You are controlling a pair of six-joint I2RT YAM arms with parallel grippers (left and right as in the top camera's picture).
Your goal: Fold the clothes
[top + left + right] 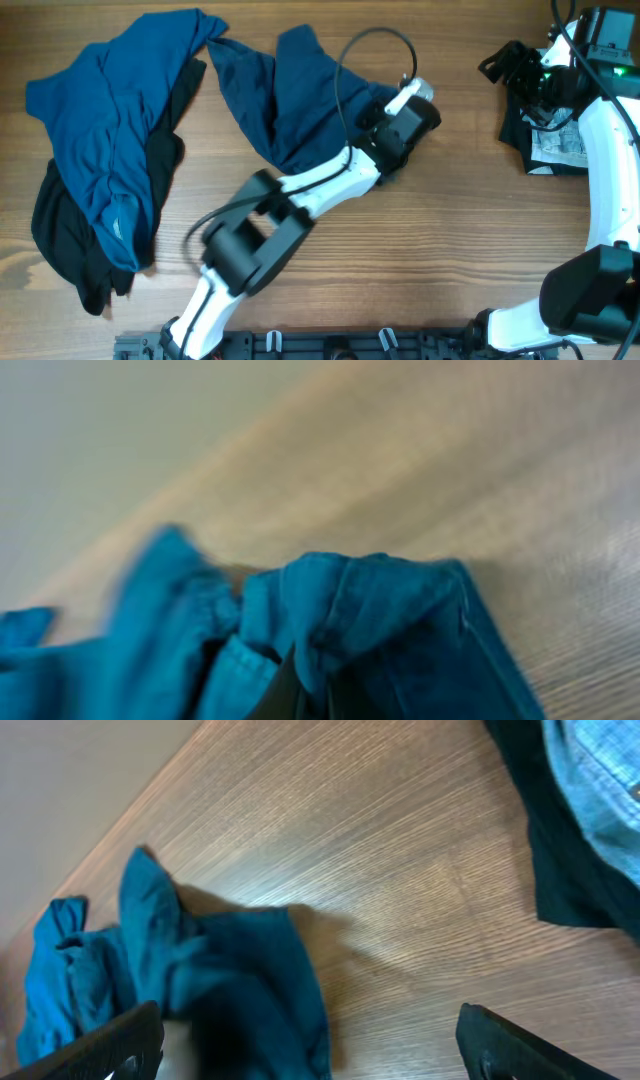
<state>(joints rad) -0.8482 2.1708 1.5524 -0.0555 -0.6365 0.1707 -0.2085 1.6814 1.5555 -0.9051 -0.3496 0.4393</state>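
My right gripper grabs the dark navy shorts (pixel 285 100) next by the free end of their waistband, away from my left gripper's bunched fold, to stretch the shorts for folding.
The clothes lie in separate heaps. Dark navy shorts (pixel 285 100) are spread at the table's middle back, and my left gripper (pixel 400 125) sits at their right edge. In the left wrist view that gripper (pixel 305 695) is shut on a bunched fold of the shorts (pixel 380 610). A brighter blue shirt (pixel 110 130) lies at the left over a black garment (pixel 70 240). My right gripper (pixel 505 65) hovers open at the back right. Its fingers (pixel 110 1040) stand wide apart with nothing between them; the shorts (pixel 230 980) lie beyond them.
A dark garment (pixel 520 125) with light-wash jeans (pixel 558 145) on it lies at the right, under my right arm. They also show in the right wrist view as the dark garment (pixel 560 870) and the jeans (pixel 600 770). Bare wood (pixel 450 240) fills the front.
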